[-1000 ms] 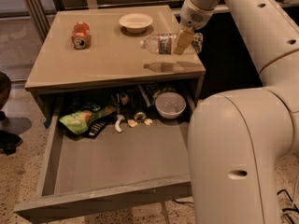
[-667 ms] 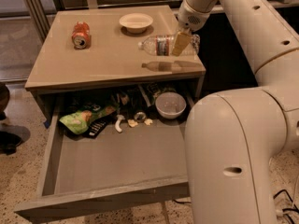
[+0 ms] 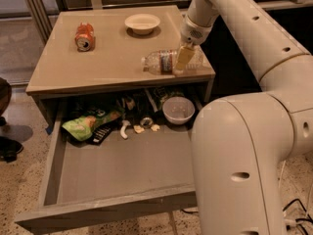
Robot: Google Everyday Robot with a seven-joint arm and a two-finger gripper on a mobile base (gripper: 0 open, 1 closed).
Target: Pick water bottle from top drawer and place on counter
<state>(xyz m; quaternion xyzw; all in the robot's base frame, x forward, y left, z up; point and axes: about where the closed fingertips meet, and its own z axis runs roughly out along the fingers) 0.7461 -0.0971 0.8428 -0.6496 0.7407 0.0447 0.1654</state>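
The water bottle's bottom side (image 3: 160, 69) meets the counter inside its front edge and would rest there, so it is now time to open my gripper.
The water bottle (image 3: 161, 61) lies on its side at the right front of the tan counter (image 3: 107, 53), white cap pointing left. My gripper (image 3: 184, 58) comes down from above and is shut on the bottle around its right half, one yellowish finger (image 3: 182, 59) in front of it. The bottle looks to be resting on the counter or just above it. The top drawer (image 3: 107, 212) is pulled wide open below the counter, and its grey floor is bare at the front.
An orange-red soda can (image 3: 84, 36) and a white bowl (image 3: 142, 22) sit on the counter. At the drawer's back lie a green snack bag (image 3: 88, 124), small scraps (image 3: 139, 128) and a white bowl (image 3: 178, 109). My arm's bulky body (image 3: 244, 170) fills the right side.
The gripper has lowered the bottle closer to the counter surface; its shadow now sits right beneath it. The drawer and the other objects have not moved.
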